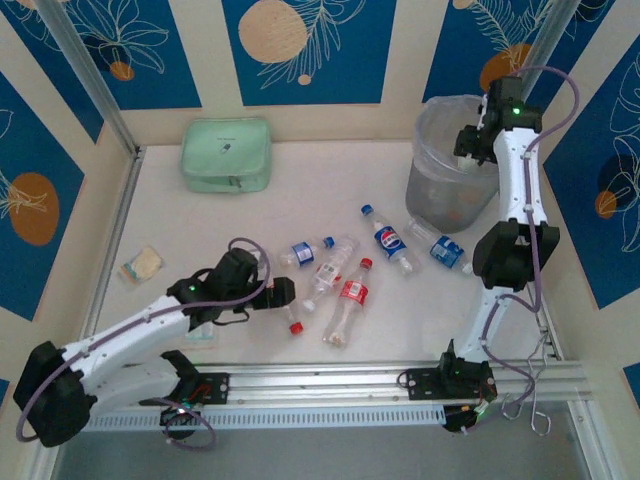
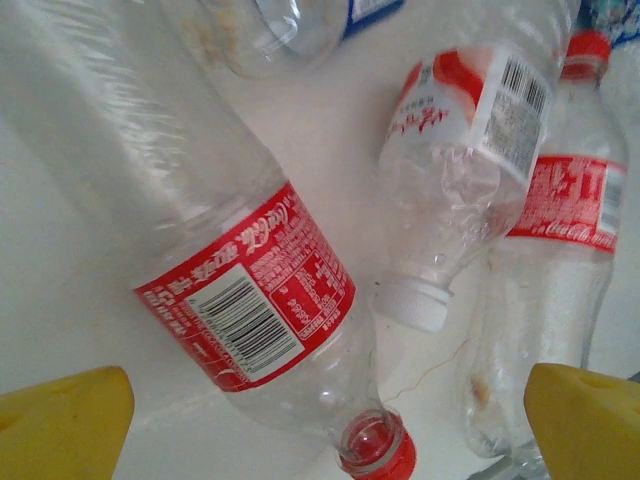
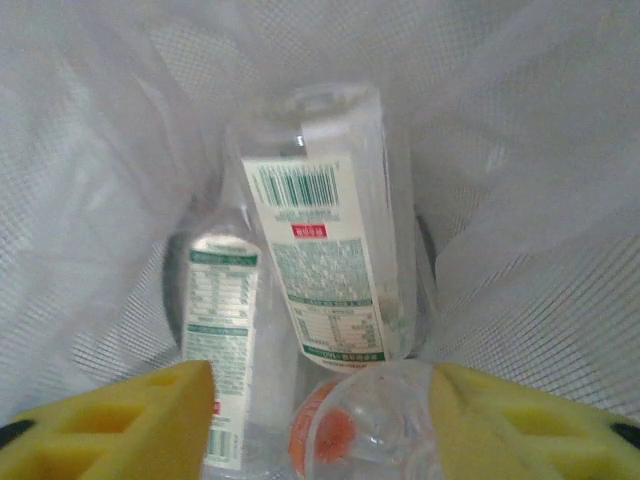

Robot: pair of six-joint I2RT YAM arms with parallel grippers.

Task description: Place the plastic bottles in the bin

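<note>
I should lower my left gripper about 2 cm toward the bottle before I close it. Wide gaps of table lie between my fingers and the red-capped bottle (image 1: 289, 312) (image 2: 250, 300), and its label is beyond my fingers.
Several plastic bottles lie mid-table: a blue-labelled one (image 1: 302, 252), a white-capped one (image 1: 330, 270), a red-labelled one (image 1: 353, 292), a Pepsi one (image 1: 388, 240) and a small blue one (image 1: 447, 250). My left gripper (image 1: 283, 292) hovers low and open just left of them. Between its yellow pads (image 2: 60, 420) lies a red-capped bottle (image 2: 250, 300), untouched, beside the white-capped bottle (image 2: 460, 170). My right gripper (image 1: 468, 145) hangs over the bin (image 1: 430, 190), open. A clear orange-capped bottle (image 3: 380, 430) sits between its pads (image 3: 530, 430), with a gap on the left. Green-labelled bottles (image 3: 330, 270) lie in the bin below.
A mint green zip pouch (image 1: 226, 155) rests at the back left. A small flat packet (image 1: 140, 265) lies near the left wall. The metal rail (image 1: 330, 385) runs along the near edge. The bin's clear liner (image 3: 540, 150) surrounds the right gripper.
</note>
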